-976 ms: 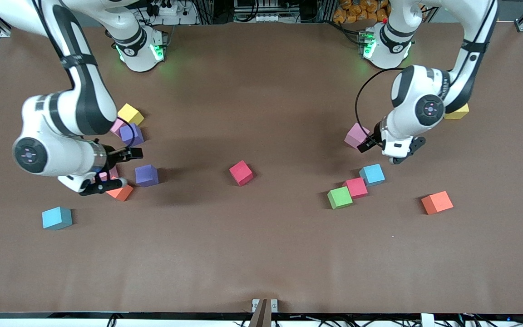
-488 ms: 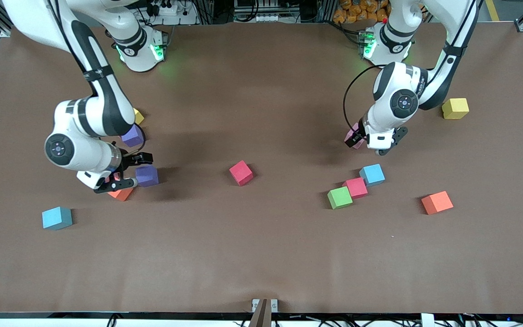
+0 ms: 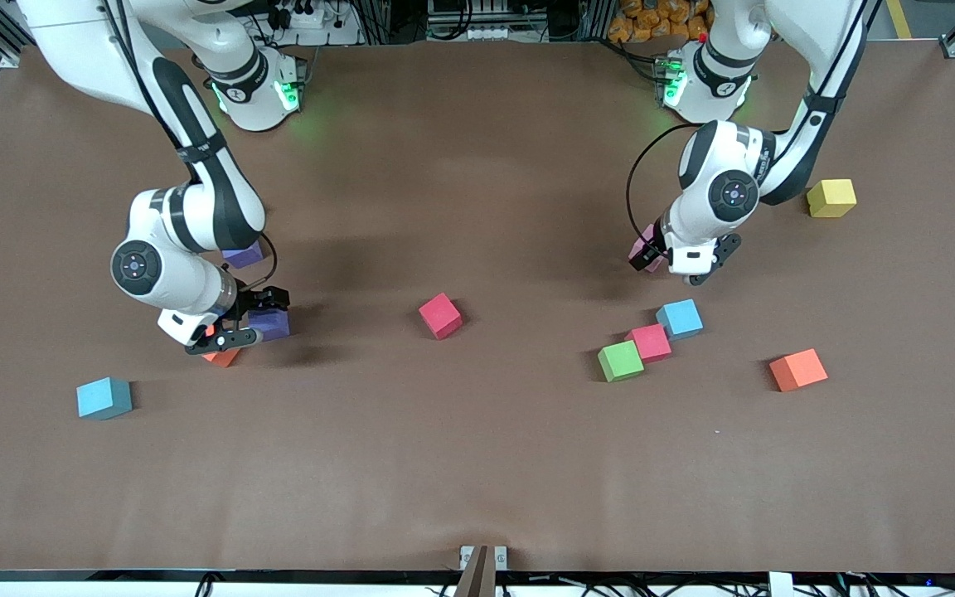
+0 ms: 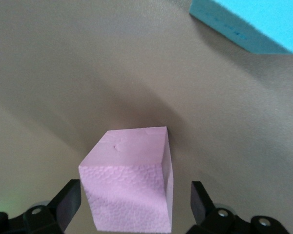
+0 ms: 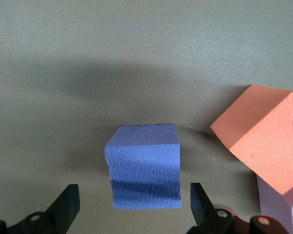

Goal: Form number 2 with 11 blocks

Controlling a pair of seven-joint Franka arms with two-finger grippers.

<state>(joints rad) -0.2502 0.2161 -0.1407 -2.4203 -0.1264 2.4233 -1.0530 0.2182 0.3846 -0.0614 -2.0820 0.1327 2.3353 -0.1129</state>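
Observation:
My right fingers must lower from above the purple block's top before closing.
Loose blocks lie scattered on the brown table; no number 2 is in view. My left gripper [image 3: 666, 261] is open and low around a pink block [image 4: 129, 185] [image 3: 640, 249], with a gap at each finger. A light blue block [image 3: 680, 318] [image 4: 249, 22], a red block [image 3: 652, 342], a green block [image 3: 620, 361] and an orange block [image 3: 797, 370] lie nearer the front camera. My right gripper [image 3: 249, 317] [image 5: 133, 200] is open, straddling a purple block [image 5: 144, 165] [image 3: 274, 323]. An orange block [image 5: 263, 141] [image 3: 220, 357] and a pink block [image 5: 283, 214] lie beside it.
A second purple block [image 3: 243, 254] shows under the right arm. A red block [image 3: 440, 315] sits alone mid-table. A light blue block [image 3: 104, 398] lies toward the right arm's end. A yellow cube [image 3: 831, 197] stands near the left arm's elbow.
The right gripper moved toward mid-table and came down around the purple block. The left gripper moved over the pink block and settled around it. No block has moved.

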